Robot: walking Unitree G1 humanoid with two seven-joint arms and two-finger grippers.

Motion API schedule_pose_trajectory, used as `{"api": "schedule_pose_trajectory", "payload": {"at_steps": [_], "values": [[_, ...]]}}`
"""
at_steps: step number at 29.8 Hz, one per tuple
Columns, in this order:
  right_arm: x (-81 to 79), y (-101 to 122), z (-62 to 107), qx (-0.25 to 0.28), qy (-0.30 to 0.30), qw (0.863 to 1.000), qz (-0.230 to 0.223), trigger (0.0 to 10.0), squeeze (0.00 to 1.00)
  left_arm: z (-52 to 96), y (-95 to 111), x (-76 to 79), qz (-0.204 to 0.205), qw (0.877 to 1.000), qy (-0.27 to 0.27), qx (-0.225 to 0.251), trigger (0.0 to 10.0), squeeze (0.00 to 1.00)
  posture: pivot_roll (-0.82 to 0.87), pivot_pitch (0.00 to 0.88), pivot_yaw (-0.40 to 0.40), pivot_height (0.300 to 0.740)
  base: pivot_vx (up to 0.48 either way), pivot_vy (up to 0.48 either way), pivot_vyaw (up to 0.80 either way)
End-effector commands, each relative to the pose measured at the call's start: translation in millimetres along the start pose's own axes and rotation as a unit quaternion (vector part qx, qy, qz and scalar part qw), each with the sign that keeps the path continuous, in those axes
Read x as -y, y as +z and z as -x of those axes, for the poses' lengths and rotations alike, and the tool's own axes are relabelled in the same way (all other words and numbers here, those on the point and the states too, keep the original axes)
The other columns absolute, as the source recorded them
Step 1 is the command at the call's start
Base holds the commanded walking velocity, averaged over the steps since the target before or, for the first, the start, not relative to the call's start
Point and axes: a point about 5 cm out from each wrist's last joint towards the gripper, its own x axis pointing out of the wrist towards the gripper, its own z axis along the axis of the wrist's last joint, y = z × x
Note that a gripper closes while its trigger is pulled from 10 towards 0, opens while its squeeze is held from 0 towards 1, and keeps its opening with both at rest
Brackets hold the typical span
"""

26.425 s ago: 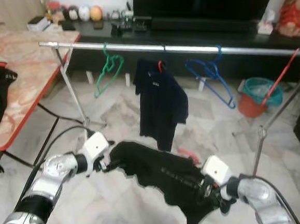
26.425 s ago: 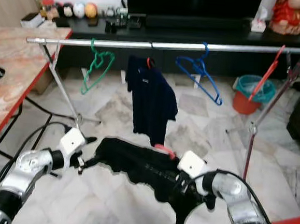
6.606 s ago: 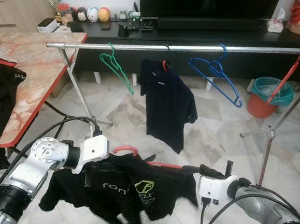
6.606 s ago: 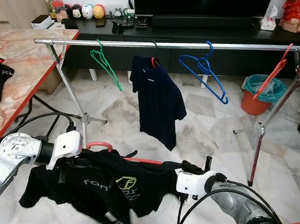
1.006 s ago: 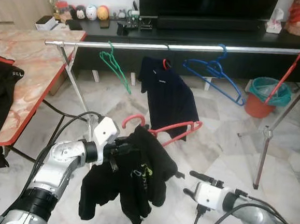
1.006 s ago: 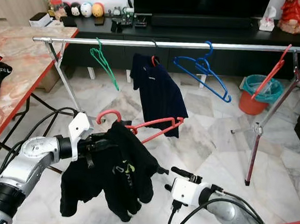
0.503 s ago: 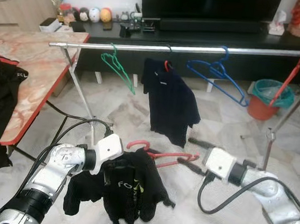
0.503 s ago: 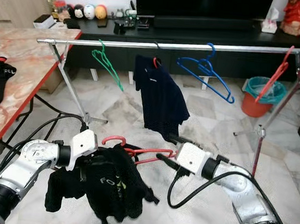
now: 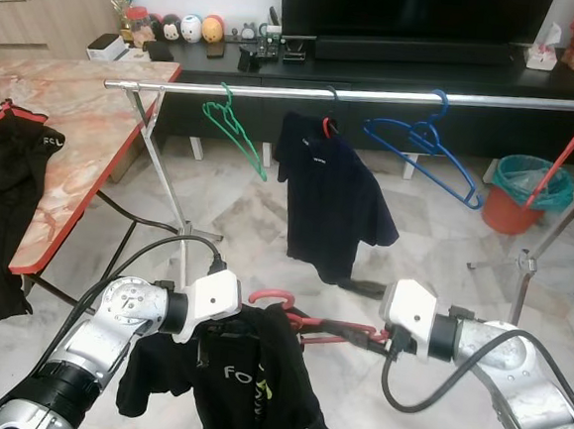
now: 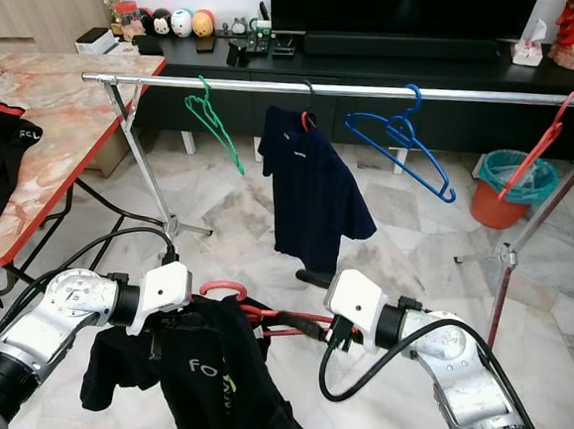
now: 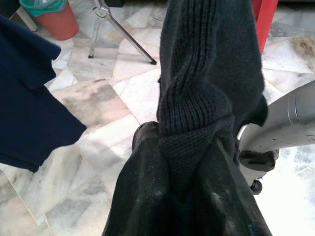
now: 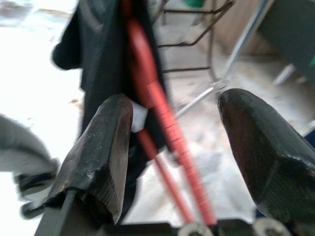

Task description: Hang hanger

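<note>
My right gripper grabs the bare end of the hanger's red bars next, since the black shirt (image 9: 244,380) (image 12: 106,59) covers the hanger's other arm.
A red hanger (image 9: 272,298) carries a black shirt (image 9: 244,380) with white lettering, held low in front of me. My left gripper (image 11: 184,142) is shut on the shirt's bunched black fabric (image 11: 206,73) just below the hanger's hook. My right gripper (image 12: 174,105) is open at the hanger's right end, and the red bars (image 12: 157,103) run between its spread fingers (image 12: 98,147). In the eye views that right gripper (image 10: 293,324) meets the hanger's arm. The silver clothes rail (image 9: 376,95) stands beyond, at chest height.
On the rail hang a green hanger (image 9: 236,131), a navy shirt (image 9: 338,199), a blue hanger (image 9: 426,151) and a red hanger (image 9: 565,157). A marble table (image 9: 65,128) with a black garment (image 9: 6,183) stands left. An orange bucket (image 9: 523,188) sits far right.
My right gripper has moved in from just right of the shirt to the hanger's right end, and its fingers now straddle the bars. The left gripper has lowered the hanger and shirt.
</note>
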Motion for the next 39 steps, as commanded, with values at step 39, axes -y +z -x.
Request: {"api": "schedule_pose_trajectory", "payload": {"at_steps": [39], "values": [[-17.5, -7.1, 12.1, -0.058, 0.137, 0.988, -0.030, 10.0, 0.00, 7.3, 23.1, -2.1, -0.096, 0.993, -0.062, -0.013, 10.0, 0.00, -0.07, 0.031, 0.068, 0.740, 0.000, 0.000, 0.00]]}}
